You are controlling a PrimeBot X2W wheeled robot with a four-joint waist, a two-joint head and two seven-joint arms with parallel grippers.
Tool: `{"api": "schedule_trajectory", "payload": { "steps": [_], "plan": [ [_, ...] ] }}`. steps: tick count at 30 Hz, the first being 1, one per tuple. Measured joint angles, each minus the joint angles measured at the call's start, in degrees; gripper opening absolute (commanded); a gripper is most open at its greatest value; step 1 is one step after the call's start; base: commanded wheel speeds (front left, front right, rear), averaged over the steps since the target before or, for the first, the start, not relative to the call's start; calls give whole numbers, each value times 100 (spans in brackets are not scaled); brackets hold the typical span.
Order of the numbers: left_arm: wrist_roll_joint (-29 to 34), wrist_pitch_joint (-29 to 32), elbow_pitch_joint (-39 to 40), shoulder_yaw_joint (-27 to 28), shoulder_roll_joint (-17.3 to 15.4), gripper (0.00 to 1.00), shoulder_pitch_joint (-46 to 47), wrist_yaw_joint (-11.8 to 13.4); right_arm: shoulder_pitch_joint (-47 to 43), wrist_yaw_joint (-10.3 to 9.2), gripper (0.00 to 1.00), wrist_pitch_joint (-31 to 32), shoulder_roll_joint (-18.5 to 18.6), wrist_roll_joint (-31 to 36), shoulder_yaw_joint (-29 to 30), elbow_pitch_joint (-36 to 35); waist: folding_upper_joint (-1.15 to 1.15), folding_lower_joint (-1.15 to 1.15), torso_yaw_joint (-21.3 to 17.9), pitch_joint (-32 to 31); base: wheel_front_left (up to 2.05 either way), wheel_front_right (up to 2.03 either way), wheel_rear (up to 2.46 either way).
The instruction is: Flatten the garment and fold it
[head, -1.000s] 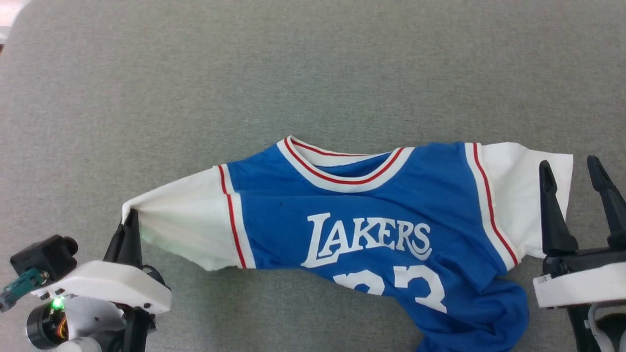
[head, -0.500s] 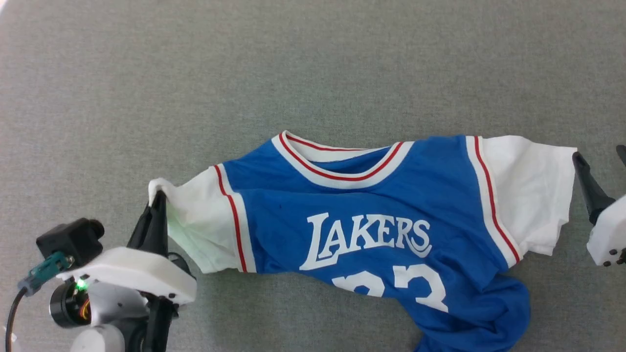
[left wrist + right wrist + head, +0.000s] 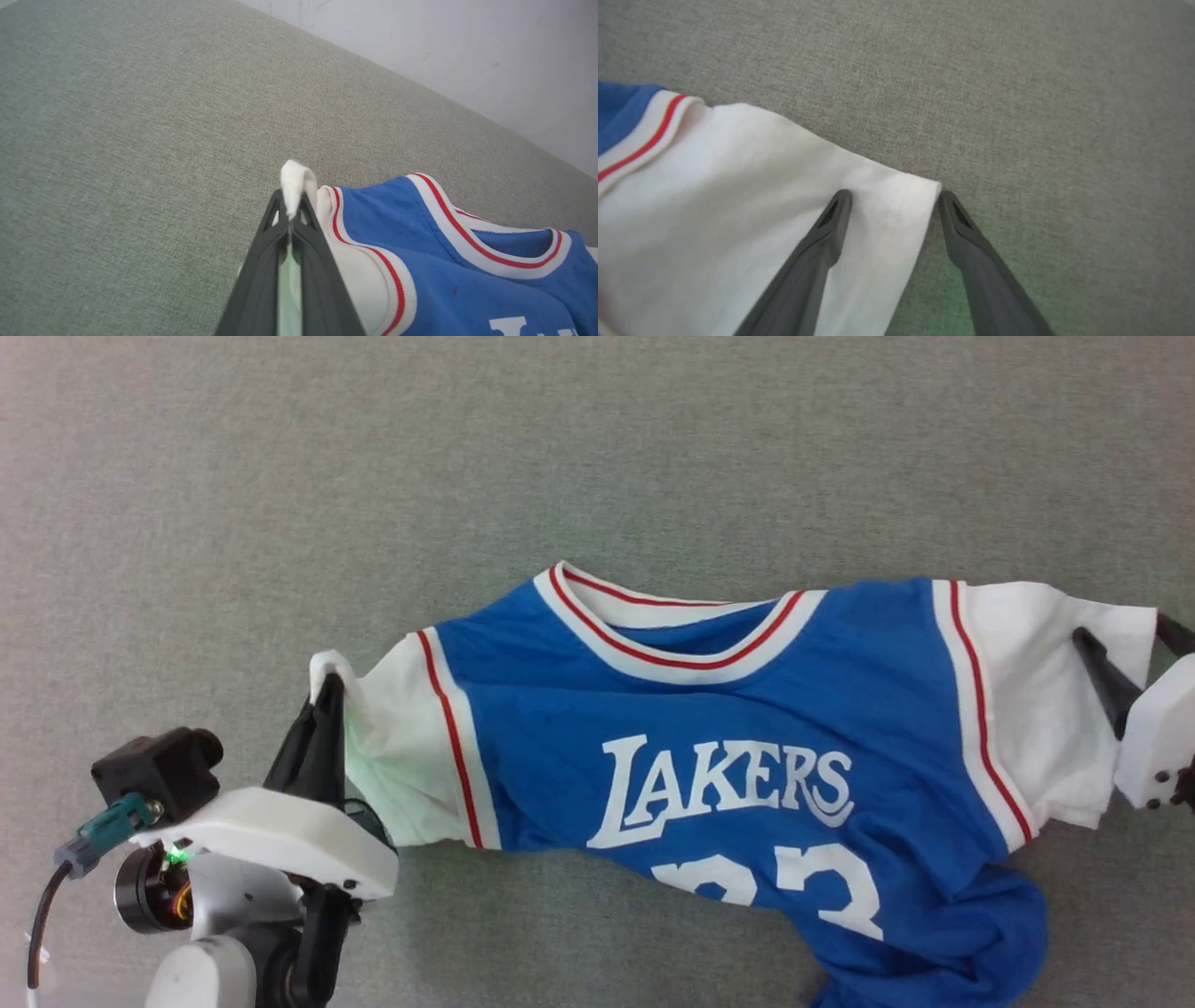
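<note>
The jersey's bunched lower part point(image 3: 941, 941) needs to be straightened out, so my right gripper will next pick up the jersey by its white sleeve corner point(image 3: 1145, 622).
The garment point(image 3: 709, 747), a bright blue jersey with white sleeves, red trim and white lettering, lies chest up on the grey cloth surface. Its lower part is bunched at the bottom right. My left gripper point(image 3: 329, 683) is shut on the tip of the sleeve at the left, and a white tuft point(image 3: 294, 179) sticks out past the left gripper point(image 3: 292, 205). My right gripper point(image 3: 1125, 633) stands open at the other sleeve point(image 3: 738, 210). In the right wrist view the right gripper point(image 3: 894, 195) straddles the hem corner, one finger over the sleeve, the other over bare surface.
The grey-green cloth surface point(image 3: 467, 457) stretches wide on the far side of the jersey. A pale wall point(image 3: 467, 56) borders it in the left wrist view. The crumpled blue hem point(image 3: 943, 943) runs off the bottom edge of the head view.
The left gripper has carried the sleeve tip inward and away from me, slackening that sleeve. The right gripper came down over the right sleeve's hem. The head view has shifted slightly.
</note>
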State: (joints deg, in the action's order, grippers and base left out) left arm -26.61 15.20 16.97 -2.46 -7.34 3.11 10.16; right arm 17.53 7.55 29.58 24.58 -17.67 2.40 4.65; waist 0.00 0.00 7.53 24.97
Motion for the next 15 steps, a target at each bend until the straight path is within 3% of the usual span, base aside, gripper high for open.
{"api": "schedule_trajectory", "payload": {
  "steps": [3, 4, 5, 10, 15],
  "plan": [
    [-1, 0, 0, -8, 1, 0, -1, -1, 43, 0, 100, 216, -31, -144, 76, 89, 0, 0, 49, 16, 0, 0, 0],
    [-1, 0, -1, -10, 2, 0, -1, -1, 50, -1, 60, 324, -29, -229, 84, 91, 0, -1, 61, 16, 0, 0, 0],
    [-1, 0, -1, -10, 3, 0, -1, -1, 63, -1, 0, 434, -45, -331, 118, 89, 0, -1, 66, 12, 0, 0, 0],
    [-10, 0, -12, -11, -2, 0, -1, -1, 70, -2, 0, 765, -152, -617, 110, -44, 0, 0, 48, -53, 0, 0, 0],
    [52, -92, -91, -135, -38, 0, 204, -112, 89, -1, 0, 269, -396, -538, 226, -158, 0, 0, -6, -216, 0, 0, 0]
  ]
}}
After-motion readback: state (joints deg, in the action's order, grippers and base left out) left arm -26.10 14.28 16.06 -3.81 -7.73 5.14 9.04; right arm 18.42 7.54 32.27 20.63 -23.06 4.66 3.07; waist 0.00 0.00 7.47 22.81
